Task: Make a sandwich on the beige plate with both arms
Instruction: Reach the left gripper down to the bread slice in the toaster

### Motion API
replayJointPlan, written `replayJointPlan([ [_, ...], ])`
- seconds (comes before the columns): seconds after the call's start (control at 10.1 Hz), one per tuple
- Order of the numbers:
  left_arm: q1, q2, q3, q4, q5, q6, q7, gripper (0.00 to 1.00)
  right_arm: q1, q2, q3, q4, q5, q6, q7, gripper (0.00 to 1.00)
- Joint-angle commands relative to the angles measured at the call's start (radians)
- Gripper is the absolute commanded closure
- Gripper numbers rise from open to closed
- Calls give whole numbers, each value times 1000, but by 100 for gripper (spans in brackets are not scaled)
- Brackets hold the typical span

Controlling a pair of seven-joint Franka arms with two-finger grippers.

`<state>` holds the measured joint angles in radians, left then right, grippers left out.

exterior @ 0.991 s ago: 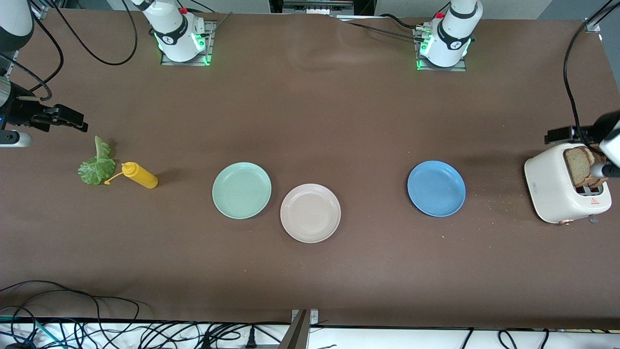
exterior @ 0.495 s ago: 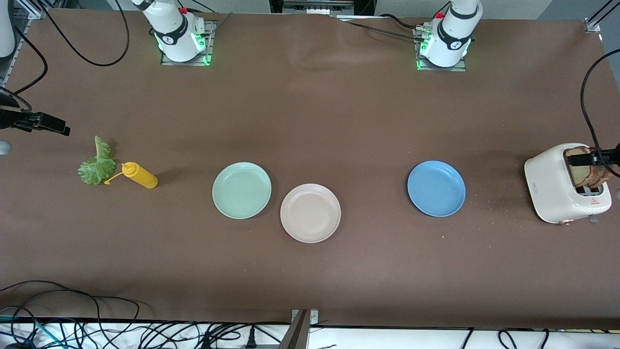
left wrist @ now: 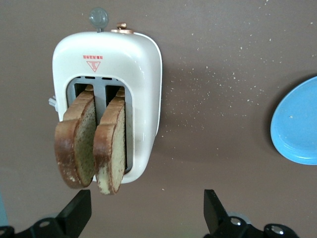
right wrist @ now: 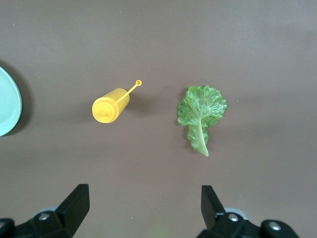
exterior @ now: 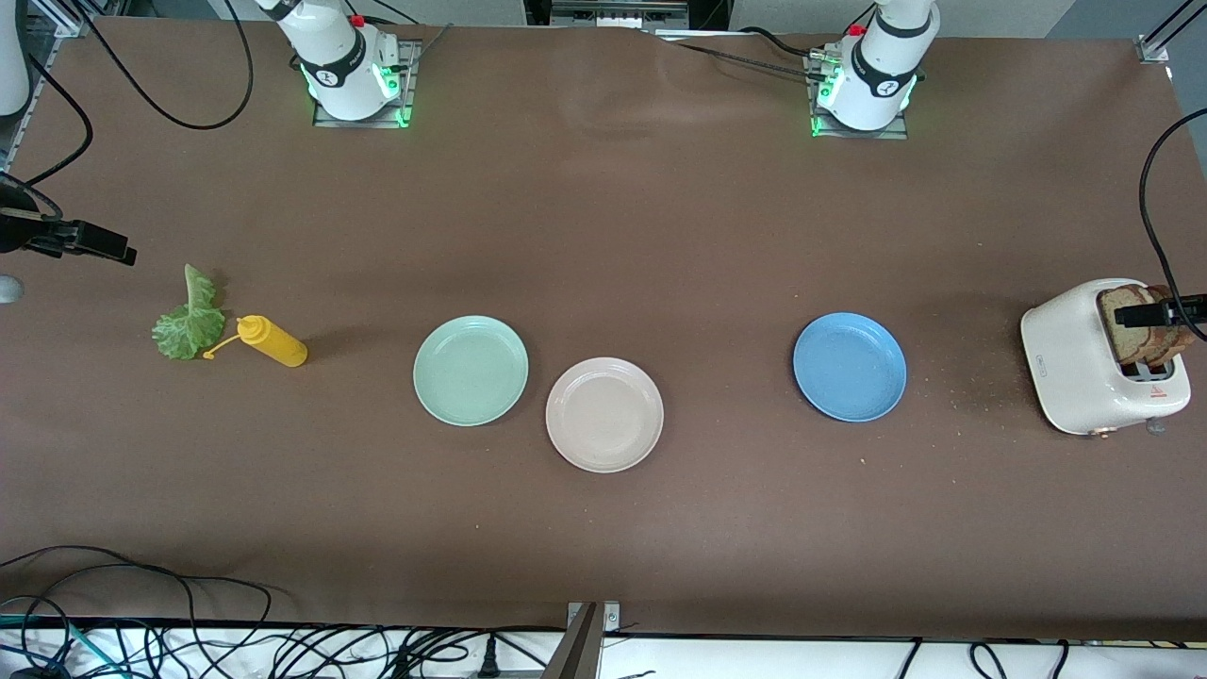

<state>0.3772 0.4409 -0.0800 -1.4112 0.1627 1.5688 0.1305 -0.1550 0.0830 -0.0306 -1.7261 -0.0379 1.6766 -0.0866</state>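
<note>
My left gripper grabs the slice nearer the blue plate by its exposed crust edge [exterior: 1138, 349] next. That bread goes on the beige plate [exterior: 604, 415].
The beige plate [exterior: 604, 415] lies bare at mid-table, nearest the front camera of the three plates. Two brown toasted bread slices [exterior: 1143, 325] stand in the white toaster [exterior: 1084, 354] at the left arm's end; the left wrist view shows both slices [left wrist: 74, 144] [left wrist: 111, 148] sticking out of the slots. My left gripper [exterior: 1165, 309] [left wrist: 146, 206] hangs open over the toaster, holding nothing. A green lettuce leaf [exterior: 191, 316] [right wrist: 200, 111] lies flat at the right arm's end. My right gripper [exterior: 104, 247] [right wrist: 143, 198] hovers open above the table beside the leaf, empty.
A yellow squeeze bottle [exterior: 272, 341] [right wrist: 111, 105] lies on its side next to the lettuce. A mint-green plate [exterior: 471, 371] sits near the beige one; a blue plate [exterior: 850, 367] [left wrist: 297, 124] sits toward the toaster. Crumbs dot the brown table between them.
Both grippers have pulled out toward the table's ends over the last second, the left one now across the bread slices. In the last half second they hardly move.
</note>
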Motion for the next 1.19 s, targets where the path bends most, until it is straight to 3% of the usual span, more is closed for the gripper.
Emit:
replayJointPlan([
  [0.0,44,-11,-11,-57,28,71,49,0,-9,0,4,20,-16,-20,-7,0],
  [0.89,74,-19,-12,-155,26,163,47,0,-3,-17,11,22,-2,-57,-36,0],
  [0.99,74,-19,-12,-157,24,168,46,8,0,-17,11,22,-2,-55,-36,0],
  [1.09,75,-18,-12,-157,24,168,44,28,0,-17,11,22,-2,-55,-36,0],
])
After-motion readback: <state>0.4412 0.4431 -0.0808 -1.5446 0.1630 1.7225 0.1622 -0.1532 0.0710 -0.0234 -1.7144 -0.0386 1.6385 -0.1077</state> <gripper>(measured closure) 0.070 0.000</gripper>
